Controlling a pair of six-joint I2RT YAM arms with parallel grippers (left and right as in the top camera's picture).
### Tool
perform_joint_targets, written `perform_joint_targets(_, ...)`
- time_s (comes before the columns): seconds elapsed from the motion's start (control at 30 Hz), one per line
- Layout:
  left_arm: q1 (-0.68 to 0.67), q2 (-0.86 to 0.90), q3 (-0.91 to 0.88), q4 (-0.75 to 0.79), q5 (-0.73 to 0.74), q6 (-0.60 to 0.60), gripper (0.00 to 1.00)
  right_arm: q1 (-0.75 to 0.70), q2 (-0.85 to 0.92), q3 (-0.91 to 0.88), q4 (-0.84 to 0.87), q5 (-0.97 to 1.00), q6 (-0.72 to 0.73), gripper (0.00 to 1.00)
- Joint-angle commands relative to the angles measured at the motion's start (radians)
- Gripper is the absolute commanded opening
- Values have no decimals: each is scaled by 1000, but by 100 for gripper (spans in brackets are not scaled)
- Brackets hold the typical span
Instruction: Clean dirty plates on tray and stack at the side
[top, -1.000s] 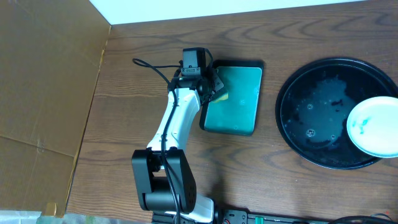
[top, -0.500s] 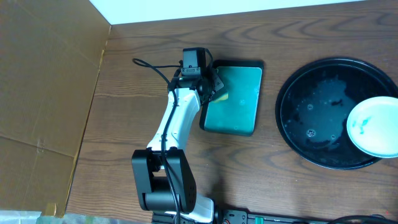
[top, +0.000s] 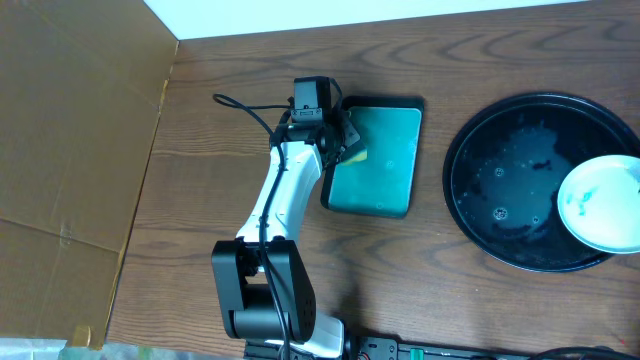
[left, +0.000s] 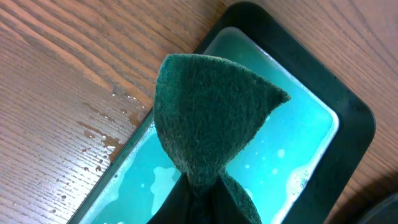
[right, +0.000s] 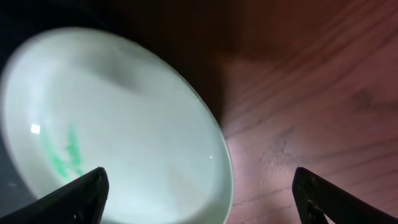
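Note:
My right gripper should next grab the dirty plate's rim (right: 225, 176) on the side away from the teal tray. That leaves the top of the plate open for cleaning with the sponge.
One white dirty plate (top: 598, 204) with a small teal smear lies at the right side of the round black tray (top: 500, 180), partly cut off by the overhead frame edge. The other plates are out of view. In the right wrist view the plate (right: 118, 118) fills the left, and my right gripper (right: 199, 193) is open with its fingers spread on either side of the plate's rim, not touching it. My left gripper (top: 336, 140) is shut on a folded green sponge (left: 211, 118), held above the left edge of the teal tray.
The small rectangular teal tray (top: 380, 165) with a black rim holds soapy water (left: 292, 143). Water drops lie on the wood (left: 106, 134) beside it. A cardboard panel (top: 70, 150) stands at the left. Bare wooden table (right: 311, 93) shows beside the plate.

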Motion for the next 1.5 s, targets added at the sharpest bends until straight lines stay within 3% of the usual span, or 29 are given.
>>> perform_joint_targets(0.0, 5, -2, 2, 0, -9, 17, 7, 13, -4, -52, 37, -50, -80, 91)
perform_joint_targets(0.23, 5, -2, 2, 0, -9, 16, 7, 13, -4, -141, 105, -140, -98, 90)
perform_joint_targets(0.33, 5, -2, 2, 0, -9, 16, 7, 13, -4, -170, 135, -141, -97, 84)
perform_joint_targets(0.37, 5, -2, 2, 0, -9, 16, 7, 13, -4, -174, 144, -144, -97, 80)
perform_joint_targets(0.4, 5, -2, 2, 0, -9, 16, 7, 13, -4, -175, 155, -144, -98, 66)
perform_joint_targets(0.57, 5, -2, 2, 0, -9, 16, 7, 13, -4, -169, 167, -137, -98, 17)
perform_joint_targets(0.67, 5, -2, 2, 0, -9, 16, 7, 13, -4, -153, 154, -124, -99, 1)
perform_joint_targets(0.87, 5, -2, 2, 0, -9, 16, 7, 13, -4, -90, 104, -142, -144, 1)
perform_joint_targets(1.1, 3, -2, 2, 4, -5, 17, 8, 42, -4, -16, 148, -314, -196, 1)
perform_joint_targets(1.47, -14, -2, 2, 47, 277, 130, 7, 184, 101, -18, 352, -342, -194, 1)
